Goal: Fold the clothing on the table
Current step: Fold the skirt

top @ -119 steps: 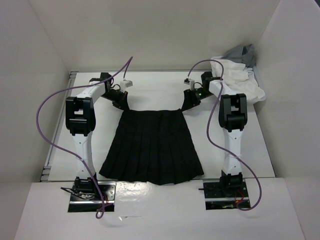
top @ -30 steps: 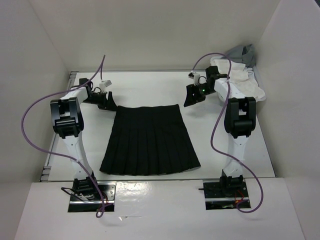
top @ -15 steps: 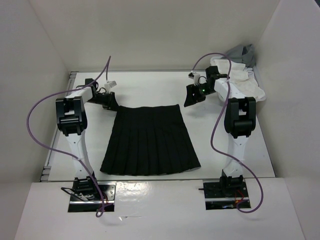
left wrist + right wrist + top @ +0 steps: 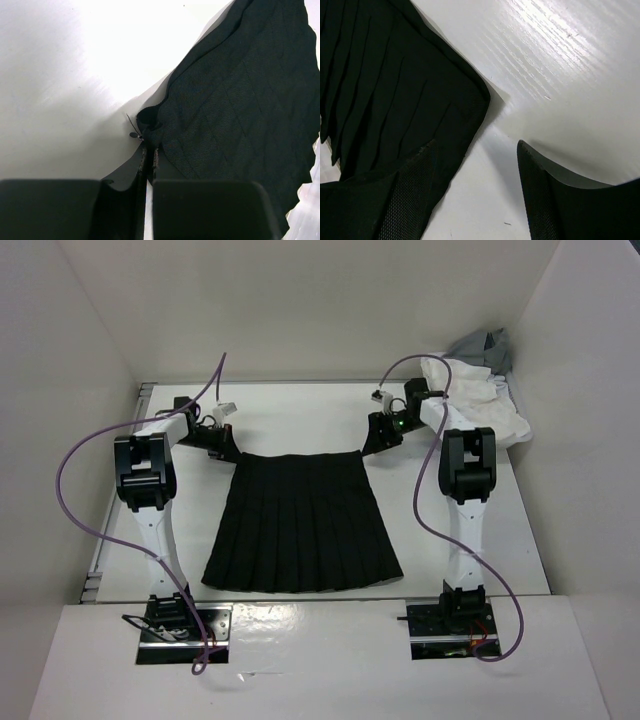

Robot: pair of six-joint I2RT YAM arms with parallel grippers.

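Note:
I should next pinch the skirt's side edge with my right gripper, at the waistband corner opposite my left gripper, to fold the waistband toward the hem.
The clothing, a black pleated skirt, lies flat on the white table, waistband at the far side and hem toward the arm bases. My left gripper is at the waistband's left corner, and the left wrist view shows that gripper shut on a bunched bit of skirt fabric. My right gripper is at the waistband's right corner. In the right wrist view it stands open, one finger over the skirt edge and the other over bare table.
A crumpled white cloth with a grey cloth behind it fills the far right corner, close to the right arm. White walls enclose the table on three sides. A metal rail runs along the left edge.
My left gripper has closed on the skirt's left waistband corner. My right arm has shifted left, bringing its open gripper to the right waistband corner.

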